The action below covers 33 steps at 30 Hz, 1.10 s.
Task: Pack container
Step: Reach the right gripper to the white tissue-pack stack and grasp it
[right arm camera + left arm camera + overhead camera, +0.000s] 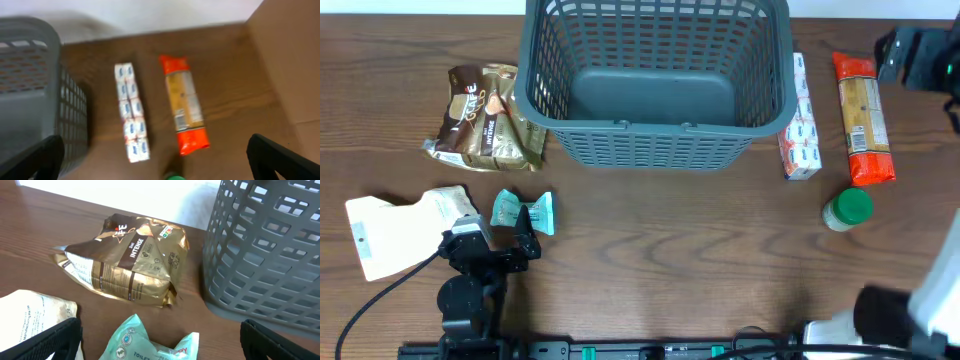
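I need to grab the white multi-pack [131,117] next with my right gripper, from above across its narrow middle, to pack it lengthwise in the basket.
The dark grey lattice basket [760,100] stands empty at the back middle; its wall also shows in the left wrist view [265,255] and the right wrist view [30,90]. My left gripper [492,242] is open low at the front left. A teal tissue packet [523,212] lies just ahead of and between its fingers [160,345]. My right gripper [155,150] is open and empty, held high over the right side [912,55]. Below it lie a white multi-pack [131,117] and an orange pasta packet [185,110].
A gold-brown coffee bag [485,118] [130,260] lies left of the basket. A white pouch [395,232] [30,317] lies at the front left. The multi-pack [800,120], pasta packet [863,118] and a green-lidded jar [847,210] [172,176] sit right of the basket.
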### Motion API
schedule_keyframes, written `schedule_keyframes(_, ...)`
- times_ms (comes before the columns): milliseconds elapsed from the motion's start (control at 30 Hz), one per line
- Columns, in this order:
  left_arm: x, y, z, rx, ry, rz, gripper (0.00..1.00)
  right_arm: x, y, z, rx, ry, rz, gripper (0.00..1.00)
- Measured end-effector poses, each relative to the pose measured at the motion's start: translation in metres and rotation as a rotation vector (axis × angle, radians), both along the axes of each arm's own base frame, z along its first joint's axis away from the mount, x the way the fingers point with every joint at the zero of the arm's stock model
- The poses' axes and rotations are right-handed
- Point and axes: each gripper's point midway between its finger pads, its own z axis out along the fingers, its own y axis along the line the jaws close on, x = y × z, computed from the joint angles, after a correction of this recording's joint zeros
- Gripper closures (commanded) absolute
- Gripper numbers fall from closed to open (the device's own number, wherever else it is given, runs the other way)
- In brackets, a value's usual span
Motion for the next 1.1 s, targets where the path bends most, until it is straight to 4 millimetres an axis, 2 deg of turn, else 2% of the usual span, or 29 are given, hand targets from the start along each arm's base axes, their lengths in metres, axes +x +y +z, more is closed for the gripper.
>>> schedule_keyframes(100,0.000,0.000,0.000,0.000,0.000,0.000,0.01,0.017,-0.010,-0.043,0.077,0.114,0.001,0.01)
schedule_keyframes(233,0.000,0.000,0.000,0.000,0.000,0.000,0.01,0.037,-0.016,-0.089,0.119,0.228,0.026,0.01)
schedule_keyframes(400,0.000,0.000,0.000,0.000,0.000,0.000,0.01,0.055,-0.016,-0.133,0.123,0.331,0.099,0.01)
schedule_keyframes(700,0.000,0.000,0.000,0.000,0.000,0.000,0.01,0.072,-0.010,-0.203,0.159,0.483,0.163,0.01)
schedule_keyframes(867,0.000,0.000,0.000,0.000,0.000,0.000,0.01,0.083,0.001,-0.247,0.180,0.567,0.192,0.01)
schedule_keyframes(1000,0.000,0.000,0.000,0.000,0.000,0.000,0.01,0.092,0.020,-0.284,0.189,0.629,0.234,0.01)
schedule_keyframes(1100,0.000,0.000,0.000,0.000,0.000,0.000,0.02,0.098,0.033,-0.304,0.188,0.655,0.261,0.01)
